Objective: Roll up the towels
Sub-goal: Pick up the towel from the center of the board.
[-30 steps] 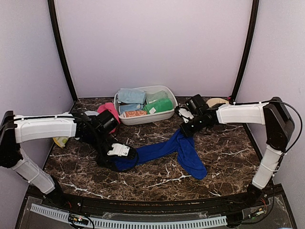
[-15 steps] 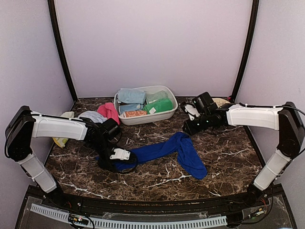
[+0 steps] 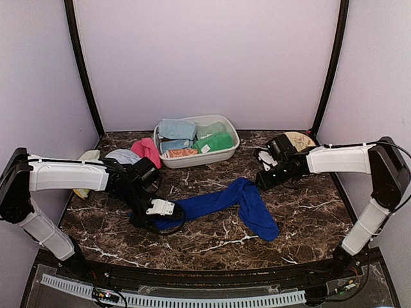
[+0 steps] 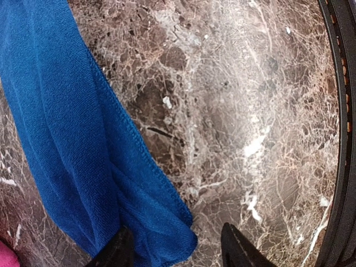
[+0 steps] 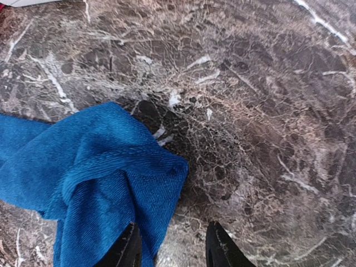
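Observation:
My right gripper grabs the blue towel's edge at its bend (image 3: pixel 253 185) (image 5: pixel 177 168) next, opposite my left gripper, to spread the towel for rolling.
The long royal blue towel (image 3: pixel 221 200) lies crumpled across the marble table, bent near its right end. My left gripper (image 3: pixel 158 207) is open over the towel's left end. In the left wrist view the towel (image 4: pixel 83 144) lies against the left finger (image 4: pixel 118 250), and the gripper (image 4: pixel 175 253) holds nothing. My right gripper (image 3: pixel 264 174) is open, just right of the towel's bend. In the right wrist view the towel (image 5: pixel 94 172) is beside the left finger (image 5: pixel 128 250), and the gripper (image 5: pixel 172 250) is empty.
A white oval tub (image 3: pixel 226 148) at the back holds pale blue, green and other folded towels. A pink towel (image 3: pixel 146 151) and a grey one (image 3: pixel 122 156) lie left of it. A round tan plate (image 3: pixel 298 137) sits at the back right. A pale cloth (image 3: pixel 82 190) lies at the left edge.
My right gripper has let go of the towel's bend and drawn back to the right. The bend has sunk flat onto the table. My left gripper has barely shifted.

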Robot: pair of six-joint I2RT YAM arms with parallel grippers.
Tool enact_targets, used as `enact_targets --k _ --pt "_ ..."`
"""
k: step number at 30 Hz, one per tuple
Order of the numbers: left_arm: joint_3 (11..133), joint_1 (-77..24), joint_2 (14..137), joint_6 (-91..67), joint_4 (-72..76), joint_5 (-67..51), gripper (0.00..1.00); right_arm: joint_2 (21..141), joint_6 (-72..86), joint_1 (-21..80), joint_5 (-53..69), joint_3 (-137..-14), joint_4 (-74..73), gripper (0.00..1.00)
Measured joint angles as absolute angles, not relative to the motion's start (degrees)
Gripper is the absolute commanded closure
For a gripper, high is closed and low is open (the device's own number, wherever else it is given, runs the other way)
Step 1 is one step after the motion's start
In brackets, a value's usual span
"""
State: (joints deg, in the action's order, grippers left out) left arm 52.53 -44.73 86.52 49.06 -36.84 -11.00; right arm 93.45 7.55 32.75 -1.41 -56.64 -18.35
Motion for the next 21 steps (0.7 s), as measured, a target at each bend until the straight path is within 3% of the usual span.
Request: enact_targets --k 10,13,15,17,19,21 --pt "52.36 -40.69 93.62 48.42 -33.41 -9.78 0.54 102.76 3.11 32.14 1.93 -61.63 -17.30 0.59" --pt "54.39 -37.95 94.61 48.14 -32.58 -9.39 0.68 104.03 1.26 32.14 1.98 -62.76 -16.62 0.62" --pt "54.72 -36.80 94.61 47.79 -32.60 -9.63 0.84 104.84 0.16 32.14 2.11 -63.33 -15.81 0.68" --pt "54.81 -36.88 94.61 47.31 -32.99 -10.50 0.97 105.30 -0.69 32.12 2.42 -63.42 -15.14 0.81" --pt "55.18 -36.99 94.67 46.92 -33.74 -11.31 1.00 105.60 -1.10 32.03 3.29 -63.42 -14.48 0.96" --pt "55.99 -37.15 94.72 46.70 -34.72 -12.01 1.00 105.67 -2.00 31.83 4.25 -63.42 -14.04 1.00"
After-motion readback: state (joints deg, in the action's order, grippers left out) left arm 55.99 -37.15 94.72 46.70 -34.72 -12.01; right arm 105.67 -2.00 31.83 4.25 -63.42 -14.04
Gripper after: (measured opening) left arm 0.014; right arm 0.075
